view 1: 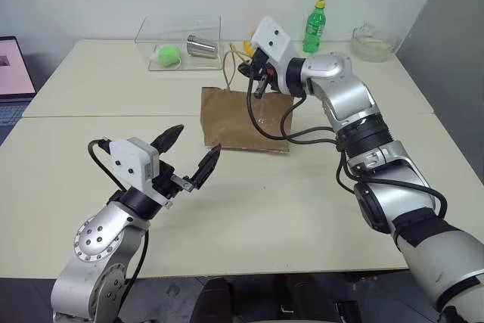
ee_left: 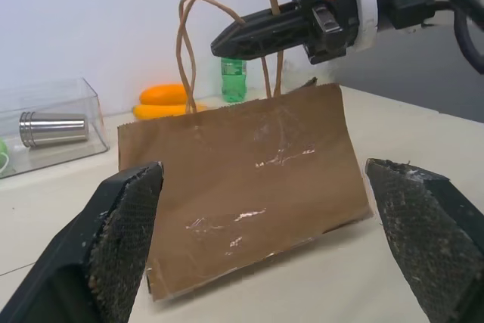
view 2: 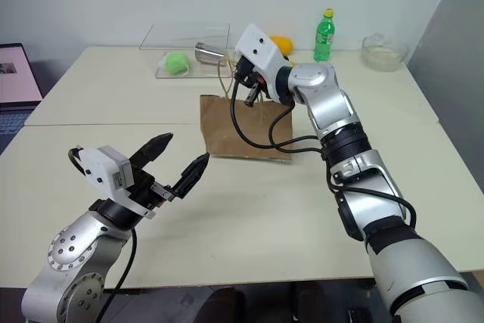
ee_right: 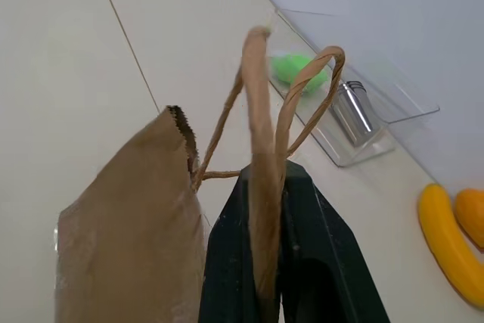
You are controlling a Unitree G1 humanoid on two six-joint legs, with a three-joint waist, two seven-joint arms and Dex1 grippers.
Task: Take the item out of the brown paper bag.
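Observation:
The bag's wide paper front stands upright and the bag's loops [view 1: 224, 67] stick up above it. The robot's left gripper needs to close empty and tip the bag over toward the robot's base next.
The brown paper bag [view 1: 246, 119] stands upright at the table's middle, its tan loop handles [ee_left: 189, 35] raised. My right gripper [view 1: 257, 88] reaches over the bag's top edge and is shut, with one handle strand [ee_right: 261, 149] pinched between its black fingers. My left gripper [view 1: 197, 143] hovers in front of the bag, a little apart from it. It is open, and its fingers [ee_left: 125, 225] frame the bag's creased front [ee_left: 242, 194]. The item is hidden from view.
A clear plastic box [view 1: 181, 43] at the back holds a green ball [view 1: 168, 54] and a metal cup [view 1: 201, 45]. A green soda bottle [view 1: 315, 26] and a glass bowl [view 1: 374, 41] stand at the back right. A banana [ee_right: 446, 240] lies behind the bag, a laptop [view 1: 11, 73] at far left.

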